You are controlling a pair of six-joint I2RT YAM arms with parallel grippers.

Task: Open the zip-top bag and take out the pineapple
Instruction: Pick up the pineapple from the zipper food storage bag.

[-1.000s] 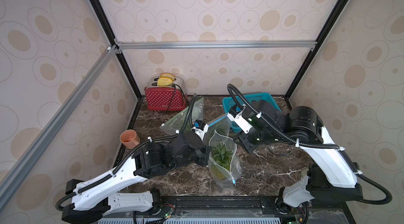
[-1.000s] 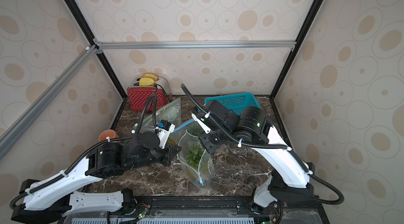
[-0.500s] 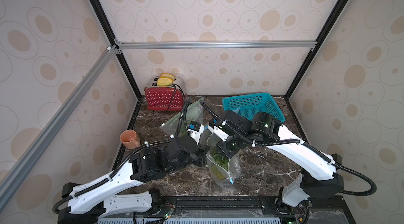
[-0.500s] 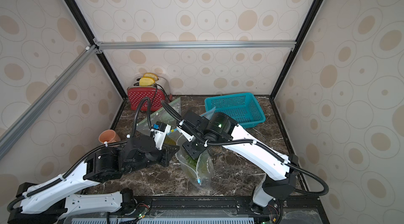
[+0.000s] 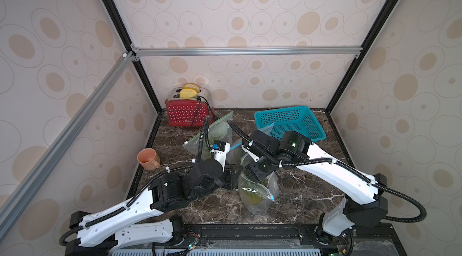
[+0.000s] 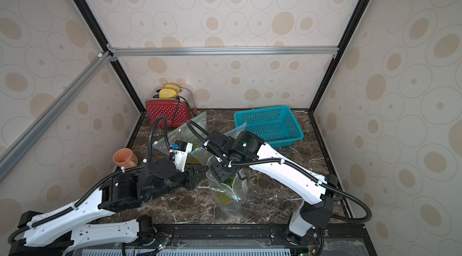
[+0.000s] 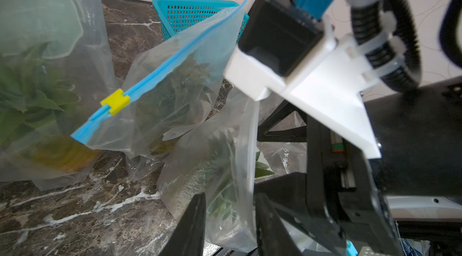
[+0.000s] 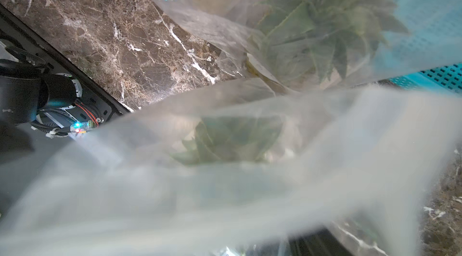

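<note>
The pineapple (image 5: 253, 194) should be grabbed next by its green leaves with my right gripper, through the bag's opening, so the pineapple's body stays free to slide out.
The clear zip-top bag (image 5: 260, 201) (image 6: 228, 204) stands near the table's front with its mouth spread. The pineapple (image 5: 253, 194) (image 6: 224, 196) sits inside, yellow body low, green leaves (image 7: 221, 196) (image 8: 225, 139) up. My right gripper (image 7: 257, 161) reaches down into the bag's mouth (image 5: 260, 174); its fingers stand apart around the leaves, open. Blurred plastic hides its jaws in the right wrist view. My left gripper (image 7: 230, 219) (image 5: 233, 176) is at the bag's left side, open, with the bag's loose lip hanging between its fingers (image 7: 195, 224).
Two more clear bags of greenery lie behind: one with a blue zip and yellow slider (image 7: 115, 101) (image 5: 236, 146), one further back (image 5: 217, 131). A teal basket (image 5: 290, 122) is back right, a red toaster (image 5: 187, 114) back left, an orange cup (image 5: 148, 158) at the left edge.
My right arm swung in from the basket side and lowered its gripper into the bag's mouth, opening wider. My left gripper, shut on the bag's lip before, has opened.
</note>
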